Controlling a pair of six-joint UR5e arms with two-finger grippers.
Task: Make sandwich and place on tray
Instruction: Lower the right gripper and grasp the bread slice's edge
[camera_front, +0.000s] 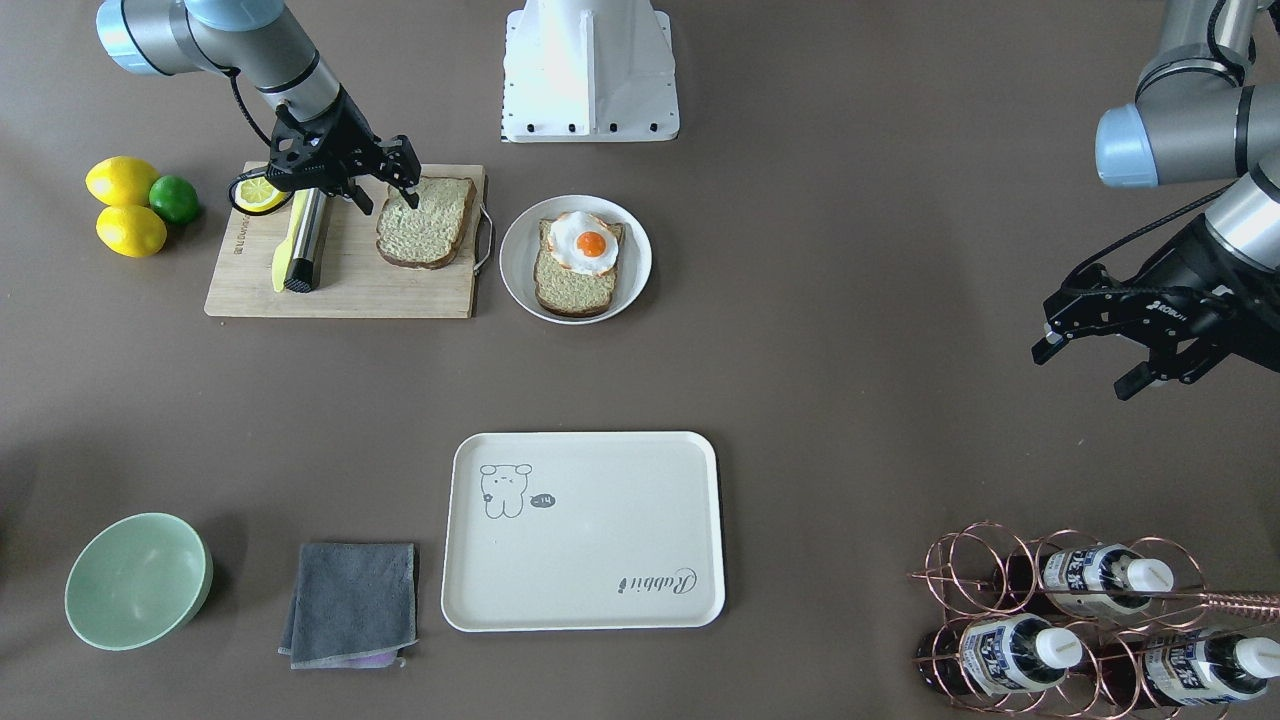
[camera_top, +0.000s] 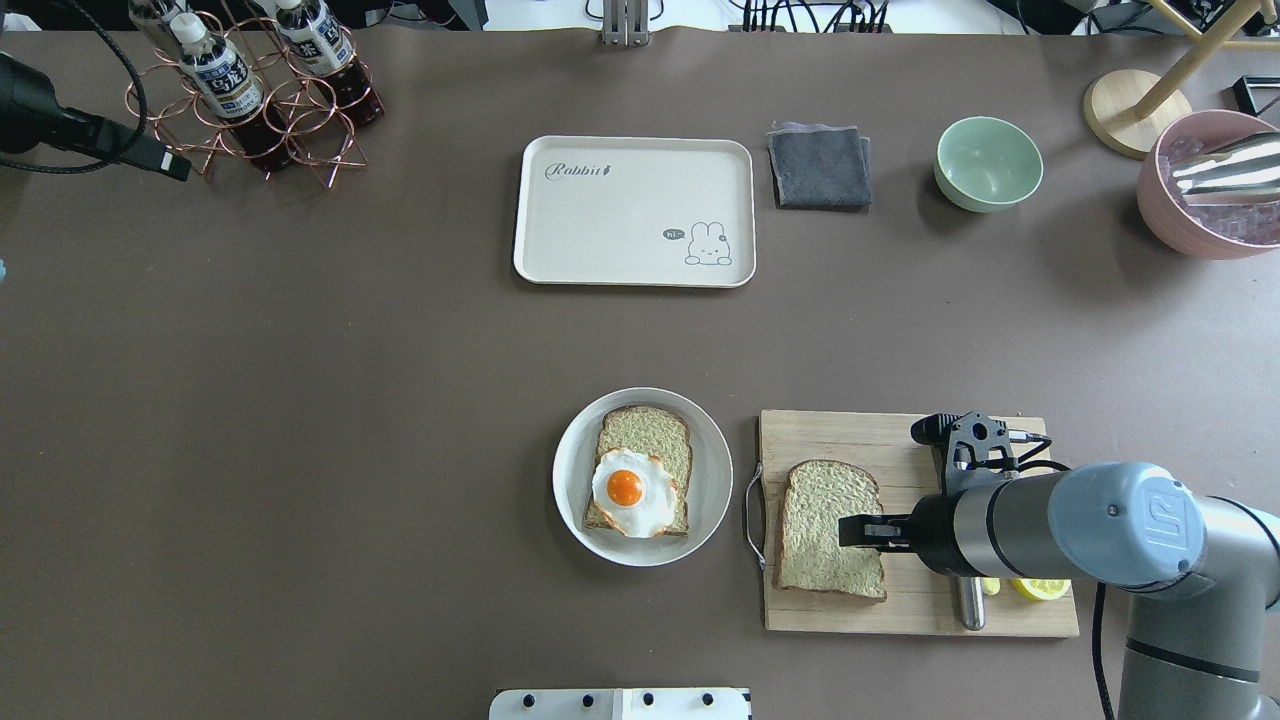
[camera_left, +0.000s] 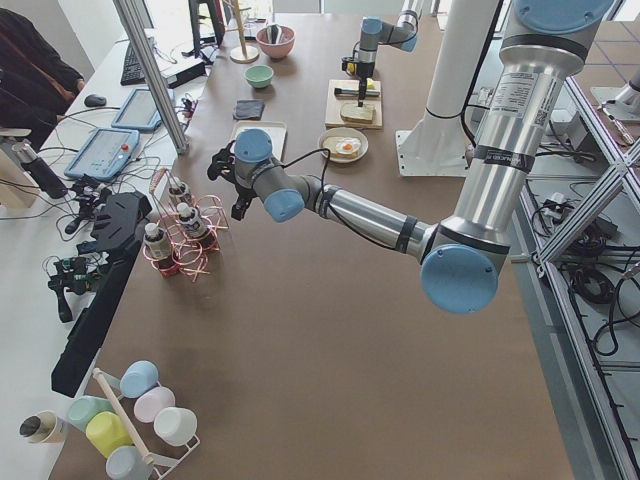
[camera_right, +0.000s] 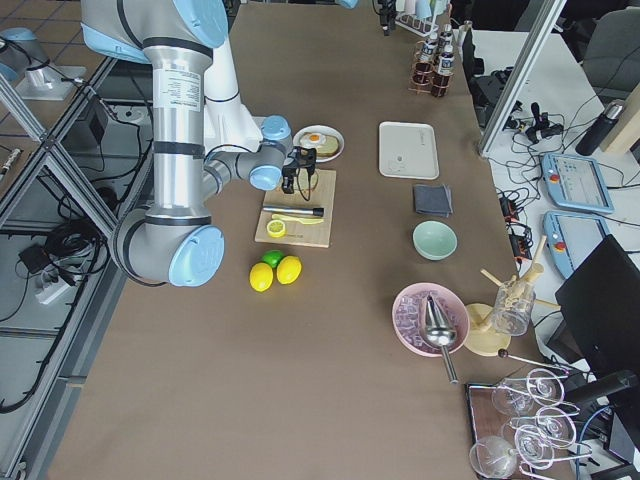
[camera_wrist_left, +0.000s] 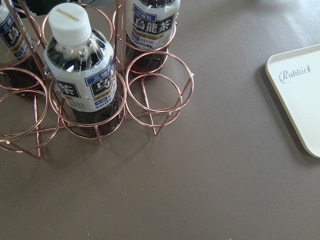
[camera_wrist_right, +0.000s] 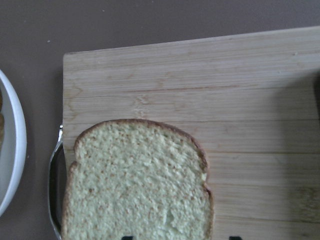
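Note:
I need to grab the bread slice by its crusted side edge (camera_front: 385, 220) with my right gripper next. The slice should then go on top of the fried egg (camera_front: 585, 242) and close the sandwich.
One bread slice (camera_front: 427, 222) lies flat on the wooden cutting board (camera_front: 400, 290). My right gripper (camera_front: 388, 203) is open and hovers low over the slice's edge nearest the robot; the right wrist view shows one spread fingertip over the slice (camera_wrist_right: 137, 185) and the other past its right edge, over the board. A second bread slice (camera_front: 572, 285) with the fried egg (camera_front: 585, 242) on top lies on the round white plate (camera_front: 632, 262). The cream tray (camera_front: 600, 520) with the rabbit drawing holds nothing. My left gripper (camera_front: 1085, 370) is open and empty, above the table near the bottle rack.
A knife (camera_front: 305, 245) and a lemon slice (camera_front: 258, 193) lie on the board beside the right gripper. Two lemons and a lime (camera_front: 125, 205), a green bowl (camera_front: 138, 580), a grey cloth (camera_front: 350, 603), a copper bottle rack (camera_front: 1080, 620) and a pink bowl (camera_top: 1210, 185) stand around the edges.

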